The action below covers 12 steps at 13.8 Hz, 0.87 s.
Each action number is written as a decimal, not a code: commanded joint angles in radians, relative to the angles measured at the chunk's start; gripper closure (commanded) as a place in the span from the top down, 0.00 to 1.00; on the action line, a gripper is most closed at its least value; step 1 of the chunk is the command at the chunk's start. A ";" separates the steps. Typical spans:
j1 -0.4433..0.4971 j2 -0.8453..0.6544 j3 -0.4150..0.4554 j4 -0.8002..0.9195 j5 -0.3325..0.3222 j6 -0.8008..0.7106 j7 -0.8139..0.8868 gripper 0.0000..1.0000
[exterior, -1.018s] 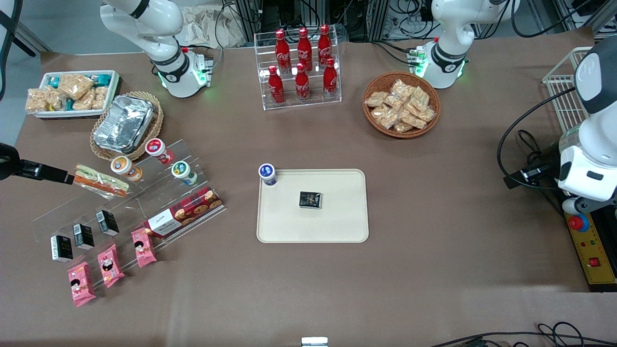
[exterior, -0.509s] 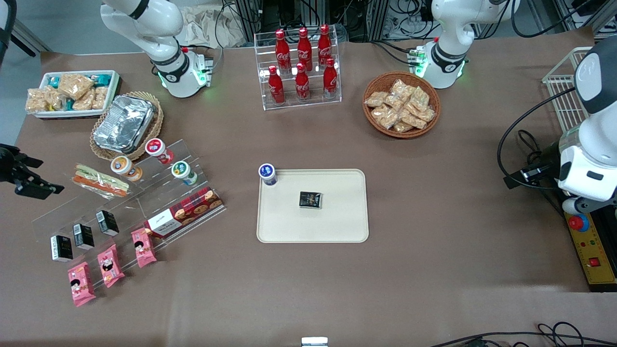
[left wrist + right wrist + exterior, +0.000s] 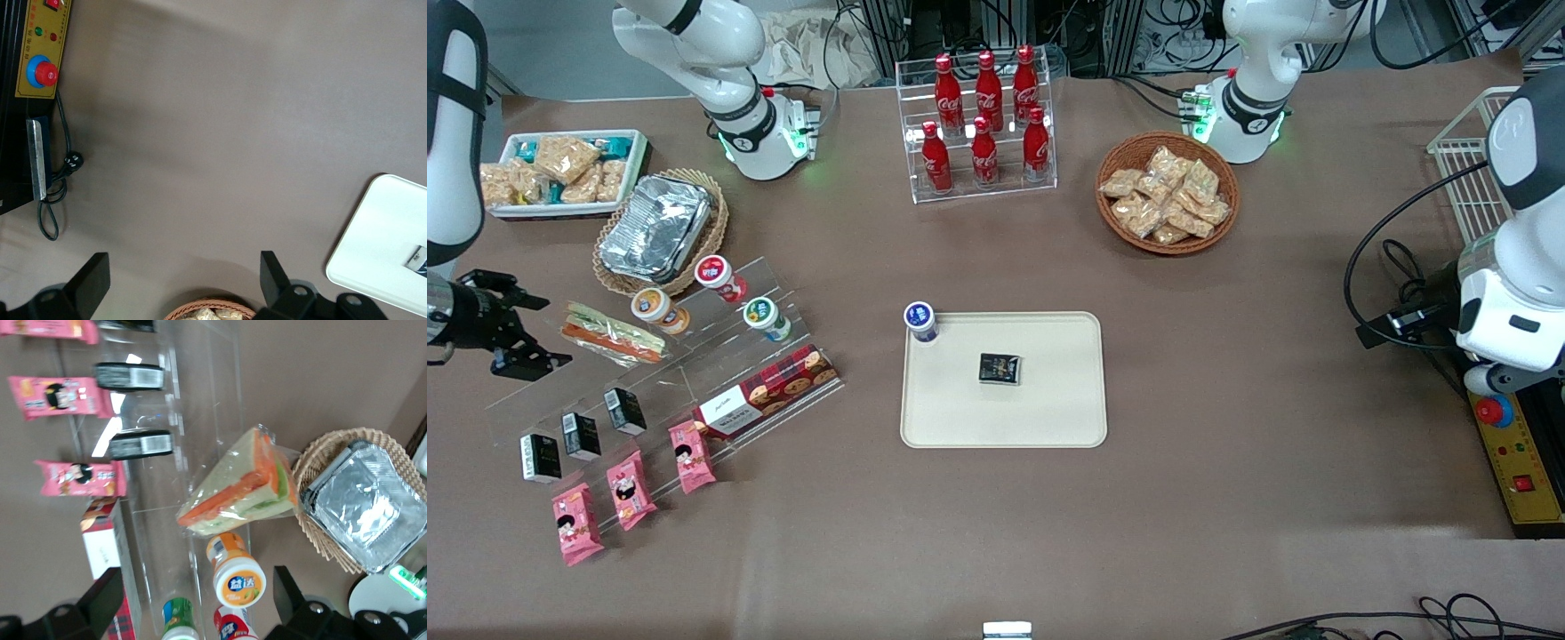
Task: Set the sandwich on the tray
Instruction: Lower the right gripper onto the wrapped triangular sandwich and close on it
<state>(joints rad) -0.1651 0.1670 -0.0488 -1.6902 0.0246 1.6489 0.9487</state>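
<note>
The gripper grabs the sandwich by its wide end (image 3: 585,324) next, to place it on the cream tray (image 3: 1049,409).
The sandwich (image 3: 612,334), a clear-wrapped wedge with orange and green layers, lies on the top step of a clear acrylic shelf (image 3: 694,382). It also shows in the right wrist view (image 3: 237,487). My gripper (image 3: 532,331) hovers beside the sandwich, toward the working arm's end of the table, a short gap away. It is open, and its fingers (image 3: 100,600) are spread wide with nothing between them. The cream tray (image 3: 1049,409) lies mid-table, with a small black carton (image 3: 1000,368) on it. A corner of the tray (image 3: 380,227) appears in the left wrist view.
An orange-capped bottle (image 3: 656,308) stands right beside the sandwich, with red (image 3: 716,274) and green (image 3: 765,316) ones close by. A foil container (image 3: 656,227) sits in a wicker basket. Black cartons (image 3: 583,436), pink packets (image 3: 630,489) and a plaid biscuit box (image 3: 769,391) fill the lower steps. A blue-capped bottle (image 3: 920,321) stands at the tray's corner.
The gripper came down beside the sandwich and now hangs there with fingers spread. The sandwich has not moved.
</note>
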 commanded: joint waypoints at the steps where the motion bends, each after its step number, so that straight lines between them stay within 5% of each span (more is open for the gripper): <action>1: -0.025 -0.057 0.004 -0.109 -0.006 0.058 0.041 1.00; 12: -0.085 -0.072 0.004 -0.305 0.071 0.212 0.130 0.98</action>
<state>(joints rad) -0.2397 0.1308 -0.0499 -1.9398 0.0690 1.8278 1.0632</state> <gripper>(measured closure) 0.013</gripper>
